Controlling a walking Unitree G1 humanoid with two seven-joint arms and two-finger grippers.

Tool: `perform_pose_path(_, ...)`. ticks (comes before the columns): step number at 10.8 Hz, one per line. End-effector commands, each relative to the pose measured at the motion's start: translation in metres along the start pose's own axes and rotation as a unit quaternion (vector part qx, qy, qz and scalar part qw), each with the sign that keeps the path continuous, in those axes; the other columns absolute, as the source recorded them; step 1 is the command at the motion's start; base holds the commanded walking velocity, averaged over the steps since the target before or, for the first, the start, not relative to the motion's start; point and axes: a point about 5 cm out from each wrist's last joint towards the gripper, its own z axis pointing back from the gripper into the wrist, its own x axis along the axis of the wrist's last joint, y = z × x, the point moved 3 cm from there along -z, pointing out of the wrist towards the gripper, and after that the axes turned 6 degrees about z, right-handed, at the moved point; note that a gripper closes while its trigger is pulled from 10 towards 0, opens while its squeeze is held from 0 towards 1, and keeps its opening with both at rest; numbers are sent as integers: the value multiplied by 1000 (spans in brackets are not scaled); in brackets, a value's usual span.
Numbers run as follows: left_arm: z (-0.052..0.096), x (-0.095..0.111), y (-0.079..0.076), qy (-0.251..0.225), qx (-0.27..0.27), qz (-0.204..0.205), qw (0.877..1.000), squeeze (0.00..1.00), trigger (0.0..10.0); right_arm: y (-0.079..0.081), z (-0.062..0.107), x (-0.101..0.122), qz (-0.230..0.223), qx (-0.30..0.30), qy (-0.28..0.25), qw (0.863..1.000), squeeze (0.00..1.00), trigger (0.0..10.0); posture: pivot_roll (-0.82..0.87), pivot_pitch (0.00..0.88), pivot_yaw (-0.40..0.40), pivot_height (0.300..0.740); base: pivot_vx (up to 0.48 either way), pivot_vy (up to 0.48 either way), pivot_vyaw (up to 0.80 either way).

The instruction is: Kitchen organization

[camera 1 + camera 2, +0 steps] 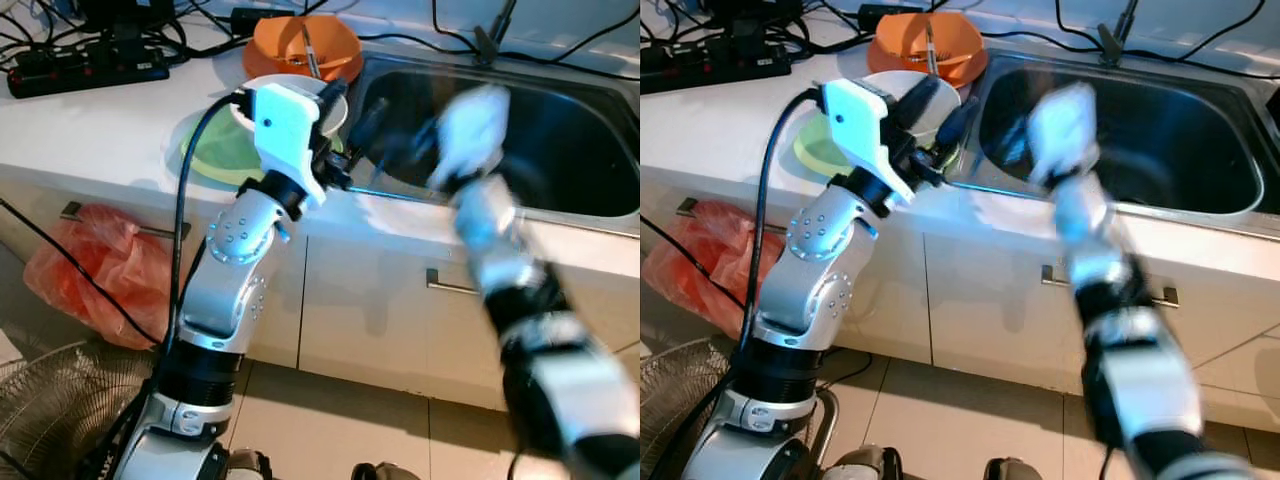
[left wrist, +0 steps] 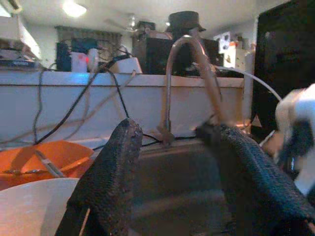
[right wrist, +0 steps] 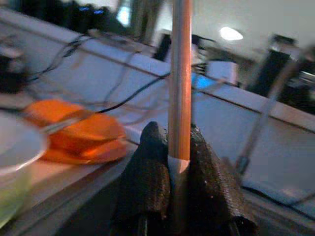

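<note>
The left gripper grabs the white bowl by its thin rim next, since the bowl spreads far wider than the open fingers.
My left gripper (image 1: 352, 112) is open above the counter's edge, just left of the steel sink (image 1: 570, 150), with nothing between its fingers (image 2: 106, 182). Right behind it a white bowl (image 1: 940, 112) rests on a green plate (image 1: 218, 152). An orange bowl (image 1: 290, 42) with a metal utensil (image 1: 310, 52) in it lies further back. My right gripper (image 3: 179, 142) is shut on a thin wooden stick (image 3: 180, 73) that stands up between its fingers. The right arm (image 1: 480, 210) is motion-blurred and reaches over the sink's near rim.
A curved faucet (image 2: 189, 73) rises at the sink's back. A black power strip (image 1: 85, 68) and cables lie on the counter's far left. Below are white cabinet doors (image 1: 360, 310), a red plastic bag (image 1: 95, 270) and a fan (image 1: 55, 415) on the floor.
</note>
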Motion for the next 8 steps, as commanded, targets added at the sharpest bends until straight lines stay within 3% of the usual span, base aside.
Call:
perform_pose_path(1, 3, -9, 1, 11, 11, 1, 1000, 0, 10000, -5, -5, -5, -28, -10, 27, 999, 0, 10000, 89, 100, -20, 740, 0, 0, 0)
perform_pose_path(4, 13, -18, 3, 24, 26, 6, 999, 0, 10000, 2, -14, -9, -60, 2, 62, 996, 0, 10000, 131, 111, -33, 740, 0, 0, 0)
perform_pose_path(6, 24, -21, 4, 34, 38, 3, 999, 0, 10000, 6, -10, -27, -93, -6, 122, 988, 0, 10000, 153, 118, -35, 740, 0, 0, 0)
perform_pose_path(8, 34, -22, 5, 40, 47, 2, 998, 0, 10000, 10, -7, -31, -91, -6, 129, 987, 0, 10000, 186, 137, -38, 740, 0, 0, 0)
